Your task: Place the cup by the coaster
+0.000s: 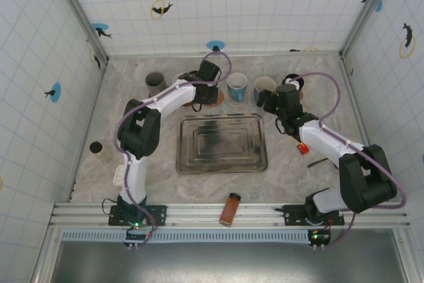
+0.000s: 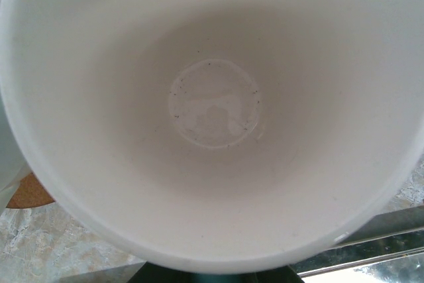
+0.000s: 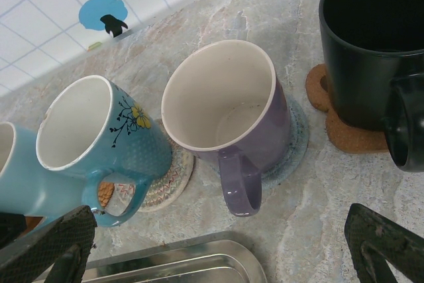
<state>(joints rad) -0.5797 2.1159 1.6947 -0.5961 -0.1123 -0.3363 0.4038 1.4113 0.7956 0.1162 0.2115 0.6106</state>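
Note:
The cup stands upright beside the teal flowered cup, with the woven coaster beneath, so my left gripper opens and releases the cup next.
The cup [image 2: 212,97] takes up most of the left wrist view, seen from above into its white inside. Its pale blue side [image 3: 8,164] shows at the far left of the right wrist view. My left gripper [image 1: 207,89] is at the back of the table, shut on this cup. A brown cork coaster [image 2: 26,193] peeks out beside the cup's lower left and shows under the gripper [image 1: 212,99] from above. My right gripper [image 3: 215,250] stands open in front of the purple cup [image 3: 225,107], holding nothing.
A teal flowered cup [image 3: 86,130] sits on a woven coaster [image 3: 162,177], the purple cup on a grey-blue coaster [image 3: 299,138], and a black cup [image 3: 374,44] on a cork coaster [image 3: 344,134]. A steel tray [image 1: 222,162] lies mid-table. A grey cup [image 1: 156,83] stands back left.

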